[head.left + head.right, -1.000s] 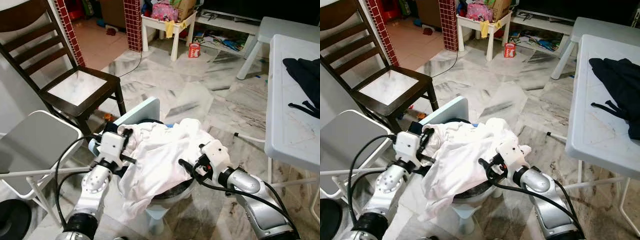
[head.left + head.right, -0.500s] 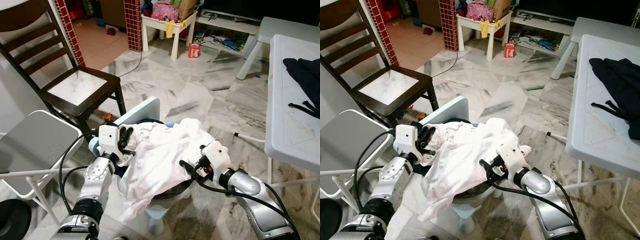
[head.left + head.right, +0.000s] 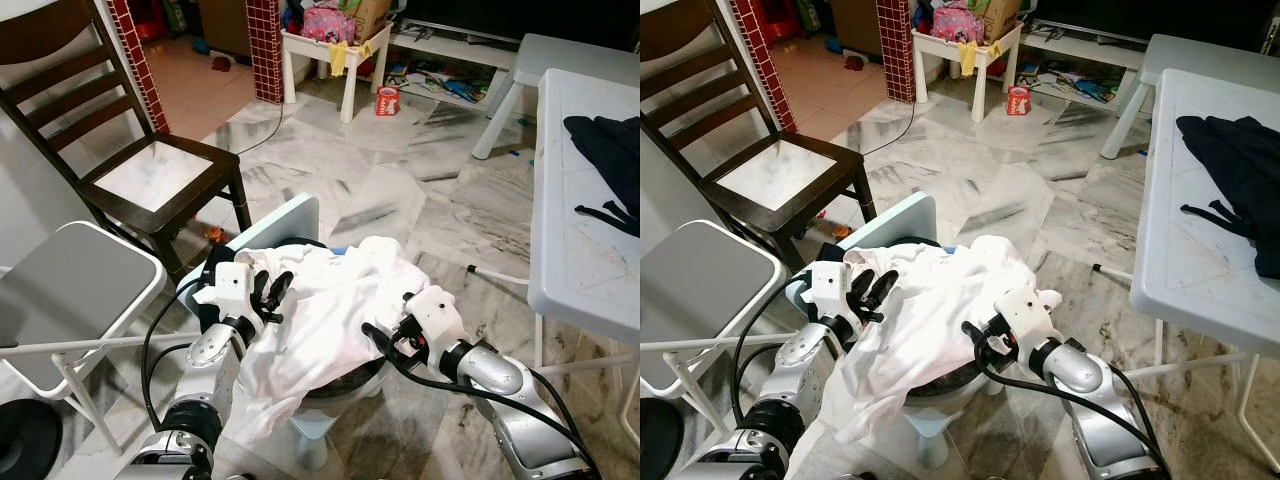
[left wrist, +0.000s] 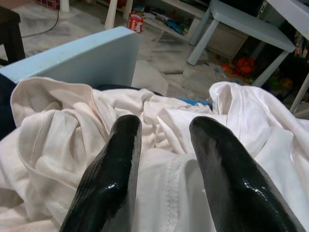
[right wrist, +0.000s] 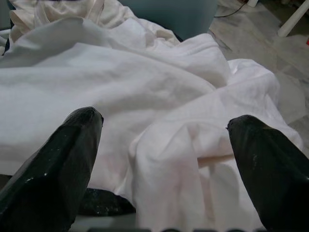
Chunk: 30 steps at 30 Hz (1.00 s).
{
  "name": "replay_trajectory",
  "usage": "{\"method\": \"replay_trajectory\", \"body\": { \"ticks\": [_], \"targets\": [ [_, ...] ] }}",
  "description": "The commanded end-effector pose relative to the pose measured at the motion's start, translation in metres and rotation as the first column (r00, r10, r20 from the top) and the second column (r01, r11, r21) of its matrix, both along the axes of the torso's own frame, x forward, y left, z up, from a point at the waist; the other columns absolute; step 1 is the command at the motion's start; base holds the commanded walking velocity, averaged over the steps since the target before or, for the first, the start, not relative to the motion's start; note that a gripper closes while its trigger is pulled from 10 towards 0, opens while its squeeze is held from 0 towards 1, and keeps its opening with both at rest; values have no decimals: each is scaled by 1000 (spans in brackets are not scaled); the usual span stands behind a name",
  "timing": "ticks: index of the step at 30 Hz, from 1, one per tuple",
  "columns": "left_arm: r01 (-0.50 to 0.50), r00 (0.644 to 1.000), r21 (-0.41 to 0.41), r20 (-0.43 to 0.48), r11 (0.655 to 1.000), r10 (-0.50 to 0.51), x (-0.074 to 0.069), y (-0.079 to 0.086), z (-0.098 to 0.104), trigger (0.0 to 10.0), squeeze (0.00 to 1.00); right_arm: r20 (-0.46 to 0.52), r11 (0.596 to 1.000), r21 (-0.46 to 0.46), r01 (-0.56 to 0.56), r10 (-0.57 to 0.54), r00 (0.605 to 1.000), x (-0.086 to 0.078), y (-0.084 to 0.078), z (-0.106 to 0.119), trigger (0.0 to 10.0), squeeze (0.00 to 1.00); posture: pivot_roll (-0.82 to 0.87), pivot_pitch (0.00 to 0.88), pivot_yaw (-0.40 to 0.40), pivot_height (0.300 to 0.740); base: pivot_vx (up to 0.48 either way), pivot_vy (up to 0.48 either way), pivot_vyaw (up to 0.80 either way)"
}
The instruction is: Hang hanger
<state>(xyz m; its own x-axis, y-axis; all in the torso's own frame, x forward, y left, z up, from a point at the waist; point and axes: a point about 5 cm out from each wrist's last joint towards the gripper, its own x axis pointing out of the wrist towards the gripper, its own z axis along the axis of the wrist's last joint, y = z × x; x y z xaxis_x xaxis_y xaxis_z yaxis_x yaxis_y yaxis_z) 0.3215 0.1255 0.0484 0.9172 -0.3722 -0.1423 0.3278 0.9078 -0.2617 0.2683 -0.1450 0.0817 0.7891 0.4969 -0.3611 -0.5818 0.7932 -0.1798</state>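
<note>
The left gripper takes hold of the white garment by the raised fold (image 3: 280,270) next, since the rest lies slack over the basket (image 3: 352,383).
A crumpled white garment (image 3: 330,300) lies heaped over a dark basket (image 3: 352,383) that sits on a small light-blue chair (image 3: 282,226). My left gripper (image 3: 272,292) rests over the garment's left side. Its fingers stand a little apart above the folds (image 4: 164,125), open with nothing between them. My right gripper (image 3: 385,340) is at the garment's lower right edge. Its fingers (image 5: 58,159) are spread wide and open, with white cloth lying in front of them.
A dark wooden chair (image 3: 150,170) and a grey folding chair (image 3: 70,280) stand at the left. A white table (image 3: 590,230) at the right carries a black garment (image 3: 610,150). A small white table (image 3: 340,45) and a red can (image 3: 388,100) stand on the marble floor behind.
My left gripper has swung right from the garment's left edge to above its folds. The right gripper has barely shifted.
</note>
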Motion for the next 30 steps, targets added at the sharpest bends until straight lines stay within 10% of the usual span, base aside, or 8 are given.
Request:
{"method": "replay_trajectory", "body": {
  "ticks": [1, 18, 19, 21, 22, 24, 25, 30],
  "targets": [
    [25, 1000, 8, -17, 1000, -25, 1, -2, -1, 10000, 1000, 17, 1000, 0, -10, 10, 1000, -1, 1, 4, 10000, 0, -157, 117, -14, 740, 0, 0, 0],
    [77, 984, 19, -165, 997, -73, -5, 3, -19, 10000, 1000, 13, 1000, -9, -1, 1, 1000, -4, -1, 4, 10000, 0, -167, 124, -12, 740, 0, 0, 0],
    [84, 980, 14, -183, 996, -80, -7, 3, -22, 10000, 408, 13, 1000, -10, -1, 1, 1000, -4, -1, 4, 10000, 0, -168, 124, -12, 740, 0, 0, 0],
    [91, 975, 9, -202, 996, -88, -8, 3, -24, 10000, 0, 13, 1000, -10, -1, 1, 1000, -4, -1, 4, 10000, 0, -169, 124, -11, 740, 0, 0, 0],
    [105, 972, 9, -213, 994, -101, -9, 3, -26, 4196, 0, 13, 1000, -10, -1, 1, 1000, -5, -1, 4, 10000, 0, -169, 125, -11, 740, 0, 0, 0],
    [114, 970, 9, -219, 993, -109, -10, 2, -27, 4196, 0, 13, 1000, -10, -1, 1, 1000, -5, -1, 4, 10000, 0, -169, 125, -11, 740, 0, 0, 0],
    [132, 966, 13, -228, 991, -125, -11, 2, -28, 0, 0, 13, 1000, -10, 0, 1, 1000, -5, -1, 4, 10000, 0, -170, 126, -8, 740, 0, 0, 0],
    [158, 958, 19, -244, 987, -148, -14, 2, -31, 0, 0, 7, 1000, -8, 1, -1, 1000, -6, -2, 3, 10000, 0, -171, 129, -5, 740, 0, 0, 0]
  ]
}}
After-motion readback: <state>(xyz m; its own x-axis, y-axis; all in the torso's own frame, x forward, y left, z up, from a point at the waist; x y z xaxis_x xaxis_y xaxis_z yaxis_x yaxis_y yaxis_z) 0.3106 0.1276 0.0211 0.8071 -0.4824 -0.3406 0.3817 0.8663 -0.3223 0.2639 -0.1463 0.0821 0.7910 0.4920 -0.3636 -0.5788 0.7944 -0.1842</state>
